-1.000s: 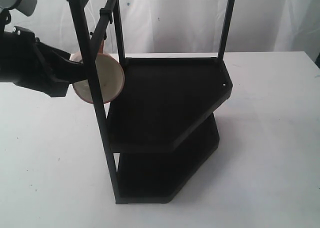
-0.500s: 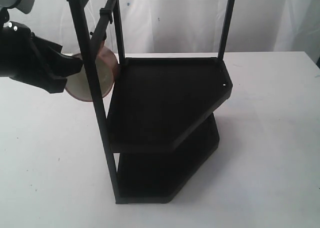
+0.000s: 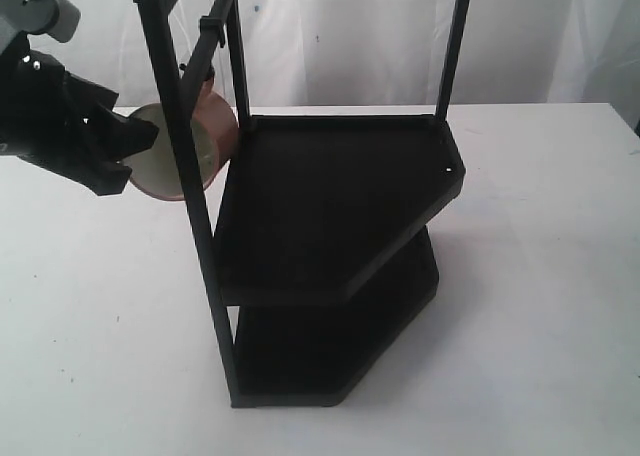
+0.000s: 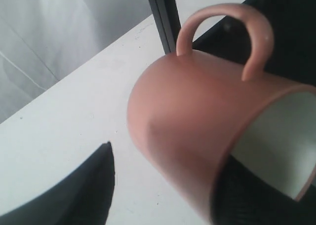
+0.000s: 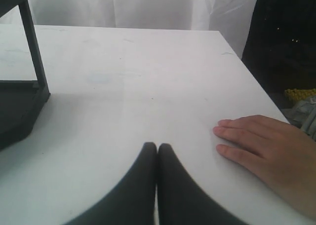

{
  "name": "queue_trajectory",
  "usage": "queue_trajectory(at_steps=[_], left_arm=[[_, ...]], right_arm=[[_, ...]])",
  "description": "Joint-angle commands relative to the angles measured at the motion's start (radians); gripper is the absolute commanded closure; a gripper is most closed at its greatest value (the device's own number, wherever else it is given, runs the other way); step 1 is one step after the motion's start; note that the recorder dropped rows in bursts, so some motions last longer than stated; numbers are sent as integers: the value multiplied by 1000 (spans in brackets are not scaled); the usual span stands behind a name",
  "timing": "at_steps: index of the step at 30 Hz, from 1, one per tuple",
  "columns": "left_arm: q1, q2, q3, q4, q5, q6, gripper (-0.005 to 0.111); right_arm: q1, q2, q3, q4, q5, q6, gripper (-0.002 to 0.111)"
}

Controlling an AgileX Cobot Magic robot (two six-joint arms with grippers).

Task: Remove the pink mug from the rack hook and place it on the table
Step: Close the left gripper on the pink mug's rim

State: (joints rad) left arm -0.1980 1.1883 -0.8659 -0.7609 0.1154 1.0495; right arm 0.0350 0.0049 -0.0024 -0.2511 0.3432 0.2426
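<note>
My left gripper should close now, and it would catch the mug. Its fingers are on both sides of the pink mug's rim, one of them inside the mug's opening [image 4: 276,141].
The pink mug [image 3: 218,139] hangs tilted at the rack's left side, just under the rack hook [image 3: 200,66], partly behind the black front post. Its handle is up; I cannot tell whether the peg runs through it. In the left wrist view the pink mug [image 4: 197,116] lies sideways with its cream inside showing. My left gripper [image 3: 130,151] is open astride the mug's wall: one finger [image 4: 256,200] at its mouth, the other finger [image 4: 84,190] apart from the wall. My right gripper [image 5: 157,146] is shut and empty above the table [image 5: 148,77].
The tall black two-shelf rack [image 3: 330,196] stands mid-table [image 3: 540,276], its corner [image 5: 19,101] showing in the right wrist view. A person's hand [image 5: 266,156] rests flat on the table close to my right gripper. White curtains hang behind.
My left gripper has drawn back to the left. The mug has shifted slightly left and turned, so its cream mouth no longer faces the exterior camera squarely.
</note>
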Motion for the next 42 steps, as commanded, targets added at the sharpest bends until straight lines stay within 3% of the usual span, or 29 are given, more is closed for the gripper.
queue_trajectory(at_steps=[1,15,42], left_arm=[[-5,1,-2,-8,13,-4,53],[-5,-1,-2,-15,44,-4,107],[-5,-3,-2,-19,6,-85,107]], right_arm=[[5,-5,2,-9,-1,-3,108],[5,-5,2,-9,-1,-3,108],[5,-5,2,-9,-1,-3,108]])
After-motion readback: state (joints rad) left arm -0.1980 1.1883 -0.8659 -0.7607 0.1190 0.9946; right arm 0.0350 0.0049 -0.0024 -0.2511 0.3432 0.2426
